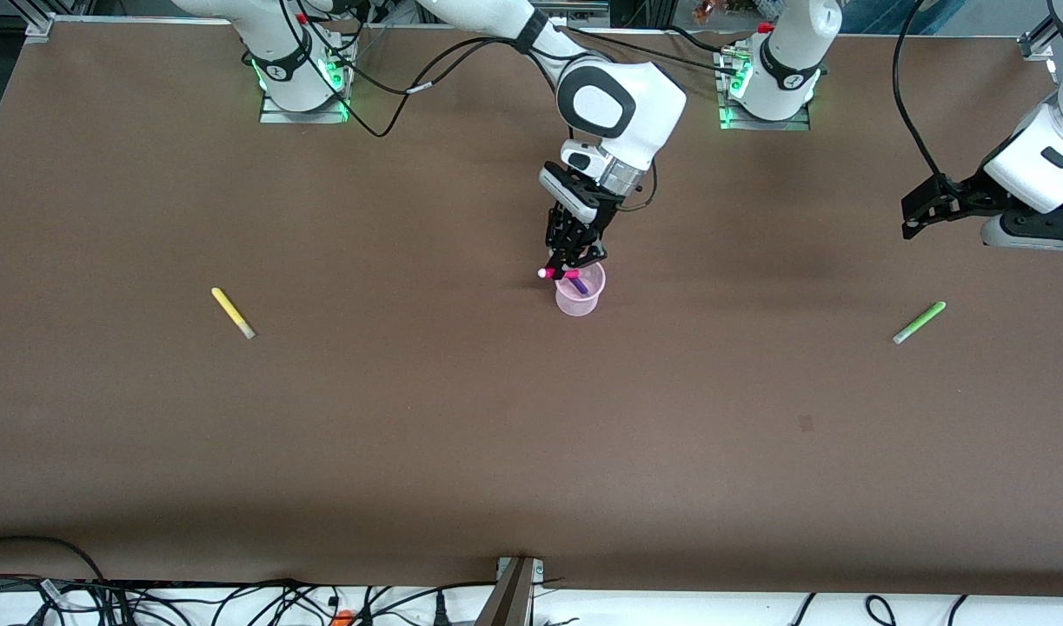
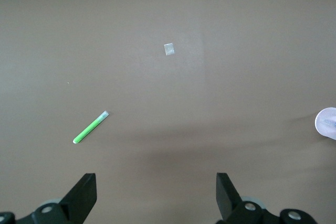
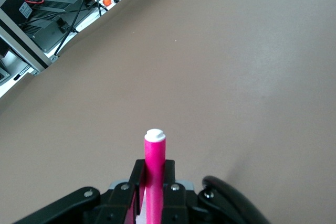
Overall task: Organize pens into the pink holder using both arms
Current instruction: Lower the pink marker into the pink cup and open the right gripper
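Observation:
The magenta-pink pen's lower end points down inside the pink holder's rim, so it is time for my right gripper to open now.
My right gripper [image 1: 573, 268] is shut on the magenta-pink pen [image 1: 555, 273] and holds it tilted over the rim of the pink holder [image 1: 577, 298] at the table's middle. The dark purple-blue pen [image 1: 578, 284] stands inside the holder. In the right wrist view the pink pen [image 3: 155, 161] sticks out between the shut fingers [image 3: 137, 179]. The yellow pen [image 1: 233, 313] lies toward the right arm's end. The light green pen [image 1: 919, 322] lies toward the left arm's end. My left gripper [image 1: 912, 217] is open and empty, up over the table near the green pen [image 2: 90, 128].
A small pale patch [image 2: 168, 49] marks the table nearer the front camera than the green pen. The holder's rim [image 2: 327, 121] shows at the edge of the left wrist view. Cables and a bracket [image 1: 515, 587] line the table's front edge.

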Controlling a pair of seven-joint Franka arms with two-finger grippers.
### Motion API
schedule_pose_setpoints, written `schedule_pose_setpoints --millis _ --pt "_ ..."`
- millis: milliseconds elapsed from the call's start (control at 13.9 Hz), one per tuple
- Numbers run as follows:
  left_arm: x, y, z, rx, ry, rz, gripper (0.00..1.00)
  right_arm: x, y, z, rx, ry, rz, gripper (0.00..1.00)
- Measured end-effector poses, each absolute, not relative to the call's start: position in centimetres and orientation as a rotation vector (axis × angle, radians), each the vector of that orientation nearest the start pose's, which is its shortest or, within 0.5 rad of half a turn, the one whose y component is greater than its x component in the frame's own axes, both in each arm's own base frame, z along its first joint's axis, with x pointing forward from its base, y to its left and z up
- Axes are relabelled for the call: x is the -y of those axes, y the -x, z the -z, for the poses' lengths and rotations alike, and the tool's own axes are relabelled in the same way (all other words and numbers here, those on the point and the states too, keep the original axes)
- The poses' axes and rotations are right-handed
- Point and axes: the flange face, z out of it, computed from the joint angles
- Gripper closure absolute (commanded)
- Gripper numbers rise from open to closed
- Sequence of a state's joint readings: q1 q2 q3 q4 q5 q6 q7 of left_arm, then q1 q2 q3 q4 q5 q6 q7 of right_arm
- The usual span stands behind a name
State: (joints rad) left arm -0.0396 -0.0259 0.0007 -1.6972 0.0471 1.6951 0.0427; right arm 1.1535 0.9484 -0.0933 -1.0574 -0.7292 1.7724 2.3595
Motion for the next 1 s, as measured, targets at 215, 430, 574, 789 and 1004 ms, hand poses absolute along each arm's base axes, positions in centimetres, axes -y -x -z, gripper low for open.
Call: schedule_pose_setpoints --millis 215,430,574,789,1004 --pt "1.71 -55.49 -58.98 -0.134 3.092 0.037 0.00 -64.73 -39.98 -26.22 -1.458 2.608 1.270 1.00" --pt "1.71 -55.49 -58.98 -0.134 3.092 0.037 0.00 -64.80 -39.91 -26.17 -1.448 2.606 1.281 0.95" --pt "1.71 -55.49 -58.98 -0.134 3.092 0.037 0.00 -64.82 -39.91 -26.19 -1.444 2.605 1.285 0.70" --pt "1.71 -55.49 -58.98 -0.135 3.092 0.037 0.00 -64.85 -39.95 -26.29 -1.437 2.601 1.293 0.01" --pt "1.72 -55.49 -58.98 -0.135 3.092 0.037 0.00 -64.75 -40.36 -26.63 -1.421 2.584 1.329 0.00"
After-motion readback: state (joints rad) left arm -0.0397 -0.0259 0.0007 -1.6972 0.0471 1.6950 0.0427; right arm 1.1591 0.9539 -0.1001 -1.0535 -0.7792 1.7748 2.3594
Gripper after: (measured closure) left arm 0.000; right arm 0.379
